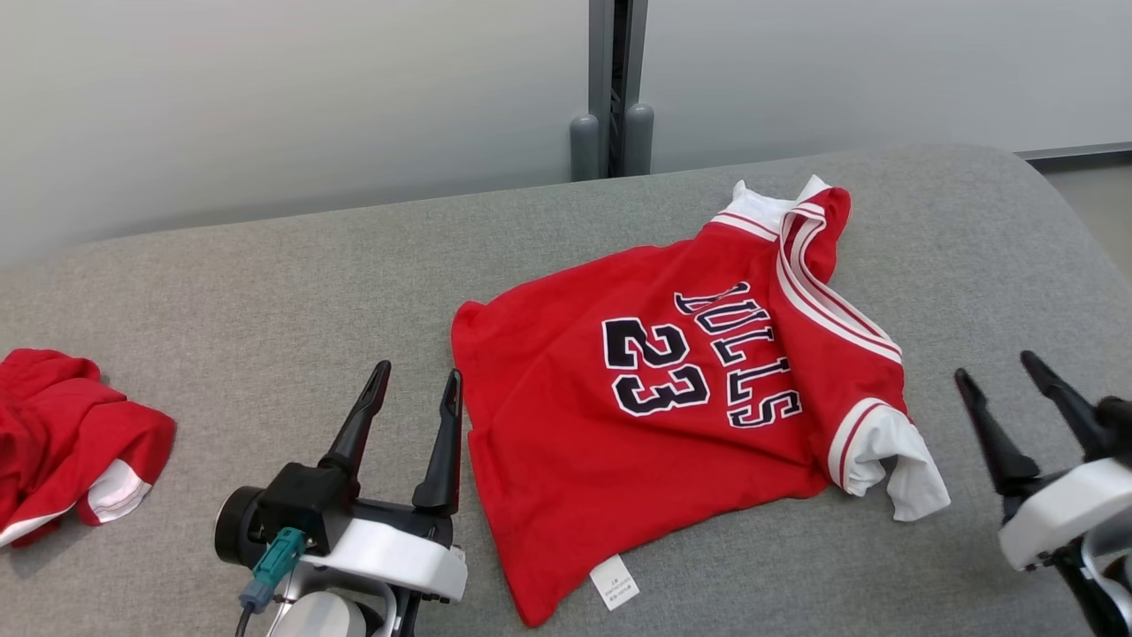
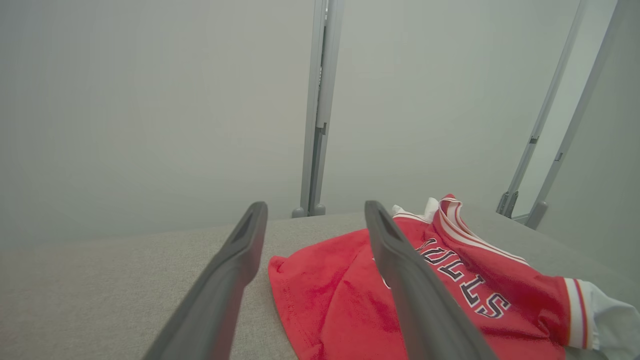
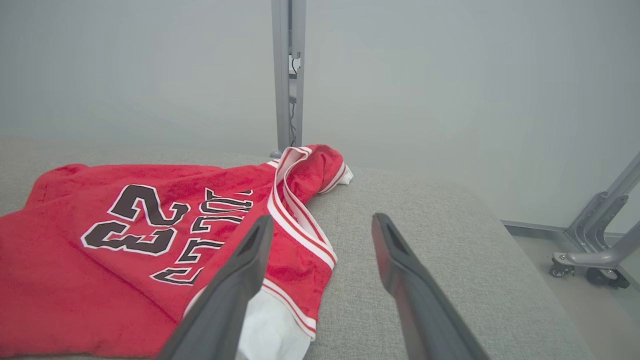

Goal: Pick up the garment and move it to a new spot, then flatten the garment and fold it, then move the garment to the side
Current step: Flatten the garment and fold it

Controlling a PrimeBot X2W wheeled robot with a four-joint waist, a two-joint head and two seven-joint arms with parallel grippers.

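My left gripper takes hold of the jersey by its red hem corner point(image 1: 536, 607) next, since the jersey's body point(image 1: 637, 425) lies spread on the grey surface.
The garment point(image 1: 672, 398) is a red jersey with "BULLS 23" in black letters and white trim, lying spread but rumpled on the grey cushioned surface point(image 1: 265, 265). Its white sleeve points toward the right. My left gripper point(image 1: 416, 389) stands open just left of the jersey's near edge, touching nothing. My right gripper point(image 1: 999, 372) is open too, a little to the right of the white sleeve, with nothing between its fingers. The jersey point(image 2: 450, 285) lies to the right of the fingers in the left wrist view, and the jersey point(image 3: 150, 235) lies to the left in the right wrist view.
A second crumpled red and white cloth point(image 1: 62, 442) lies at the surface's left edge. A grey post point(image 1: 615, 88) stands behind the far edge against a pale wall. The grey surface ends at the right point(image 1: 1097, 195), where a wheeled metal frame point(image 3: 590, 250) stands on the floor below.
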